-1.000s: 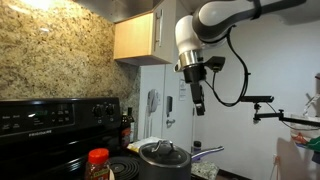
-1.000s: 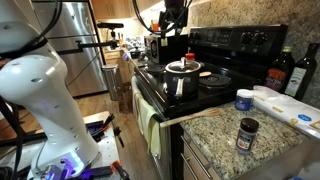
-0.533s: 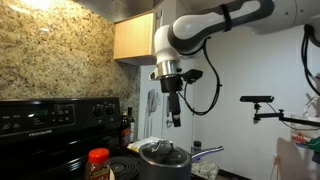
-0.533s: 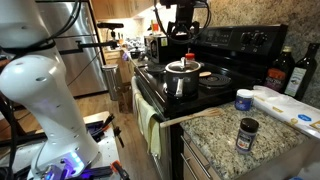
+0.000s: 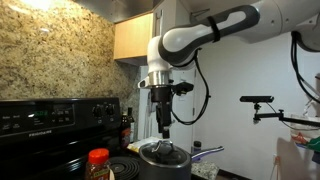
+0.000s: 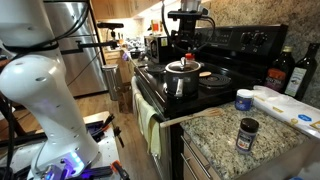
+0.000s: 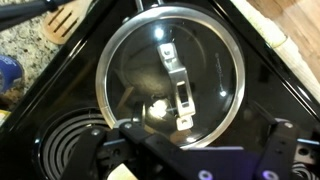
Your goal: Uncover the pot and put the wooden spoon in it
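My gripper grips the glass lid by its metal handle (image 7: 176, 82) from above next, fingers across the handle's long sides, to lift it level.
The dark grey pot (image 5: 163, 162) stands on the black stove (image 6: 160, 88), covered by a glass lid (image 7: 135, 65) with a metal handle (image 7: 176, 82). It also shows in an exterior view (image 6: 181, 82). My gripper (image 5: 164, 131) hangs straight above the lid, open and empty, not touching it. In the wrist view the gripper (image 7: 205, 132) frames the lid's near edge, with its fingers spread wide. In an exterior view the gripper (image 6: 187, 47) is just over the handle. The pale head of the wooden spoon (image 7: 62, 21) lies at the stove's edge by the granite counter; its handle sticks out past the counter's front edge.
A red-capped jar (image 5: 97, 161) stands beside the pot. A white-lidded tub (image 6: 243, 100), a dark jar (image 6: 247, 133) and bottles (image 6: 281, 71) are on the granite counter (image 6: 215, 128). A coil burner (image 7: 70, 140) lies next to the pot. A cabinet (image 5: 135, 38) hangs above.
The arm has swung sideways and lowered; the gripper now sits centred close above the pot lid. The pot, lid and spoon have not moved.
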Motion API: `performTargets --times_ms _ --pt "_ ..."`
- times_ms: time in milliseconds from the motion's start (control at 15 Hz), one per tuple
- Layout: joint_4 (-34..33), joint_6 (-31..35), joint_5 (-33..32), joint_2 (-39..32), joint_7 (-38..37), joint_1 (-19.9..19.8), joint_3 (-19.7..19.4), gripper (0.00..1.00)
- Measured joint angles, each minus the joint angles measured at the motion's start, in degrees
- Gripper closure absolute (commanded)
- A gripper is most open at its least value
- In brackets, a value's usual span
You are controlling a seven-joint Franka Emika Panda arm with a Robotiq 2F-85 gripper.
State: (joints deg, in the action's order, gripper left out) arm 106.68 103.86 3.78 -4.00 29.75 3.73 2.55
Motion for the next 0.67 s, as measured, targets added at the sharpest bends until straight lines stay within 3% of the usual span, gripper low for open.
performTargets --times_ms 400,467,533,667 --pt "5.97 8.11 2.93 -0.01 3.84 -0.76 -0.56 0.00" --pt "6.53 8.23 2.93 0.06 3.84 -0.80 -0.72 0.25" --pt "6.93 8.24 2.93 0.16 3.84 -0.87 -0.83 0.26" --pt "7.18 8.27 2.93 0.36 3.84 -1.06 -0.92 0.40"
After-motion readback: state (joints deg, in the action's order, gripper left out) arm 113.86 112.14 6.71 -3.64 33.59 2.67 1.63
